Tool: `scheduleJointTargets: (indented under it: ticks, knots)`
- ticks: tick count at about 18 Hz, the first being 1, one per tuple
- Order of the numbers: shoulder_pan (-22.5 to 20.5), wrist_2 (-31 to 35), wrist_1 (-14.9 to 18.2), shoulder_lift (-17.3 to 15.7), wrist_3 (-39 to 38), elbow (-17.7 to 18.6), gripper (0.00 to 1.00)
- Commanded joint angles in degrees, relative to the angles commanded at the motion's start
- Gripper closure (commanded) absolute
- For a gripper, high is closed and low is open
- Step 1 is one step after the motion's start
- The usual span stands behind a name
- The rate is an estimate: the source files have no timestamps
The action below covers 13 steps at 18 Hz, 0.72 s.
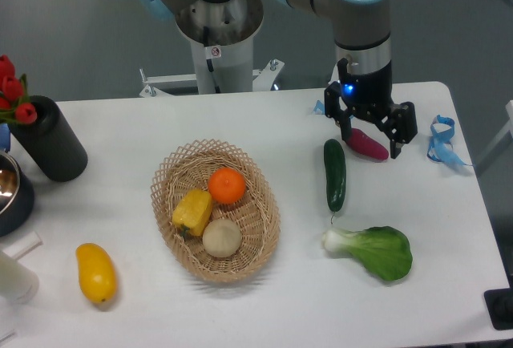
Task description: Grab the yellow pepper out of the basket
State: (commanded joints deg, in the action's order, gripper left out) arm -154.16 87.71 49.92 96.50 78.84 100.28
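My gripper will next grab the pepper by its thick middle (193,211) to pick the yellow pepper out of the wicker basket.
The yellow pepper (192,212) lies in the left part of the oval wicker basket (171,168), left of centre on the table. It touches an orange (227,185) and a round beige ball (222,238). My gripper (371,134) is far to the right of the basket, high over the table near its back right. Its jaws are open and stand well clear of a magenta vegetable (367,145) that lies on the table. Nothing is held.
A dark green cucumber (334,174) and a bok choy (373,250) lie right of the basket. A yellow-orange mango (95,273) lies at the front left. A black vase (50,141) with red tulips and a dark metal bowl (10,194) stand at the left edge. A blue ribbon (442,141) lies at the right.
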Motion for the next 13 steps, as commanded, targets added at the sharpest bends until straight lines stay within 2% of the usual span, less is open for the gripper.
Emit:
scheduleJointTargets:
  ticks: [6, 9, 13]
  knots:
    - [0.6, 0.4, -0.1, 0.0, -0.5, 0.5, 0.00]
    - [0.9, 0.0, -0.6, 0.3, -1.9, 2.6, 0.00]
    - [3.3, 0.1, -0.9, 0.6, -12.6, 3.9, 0.00]
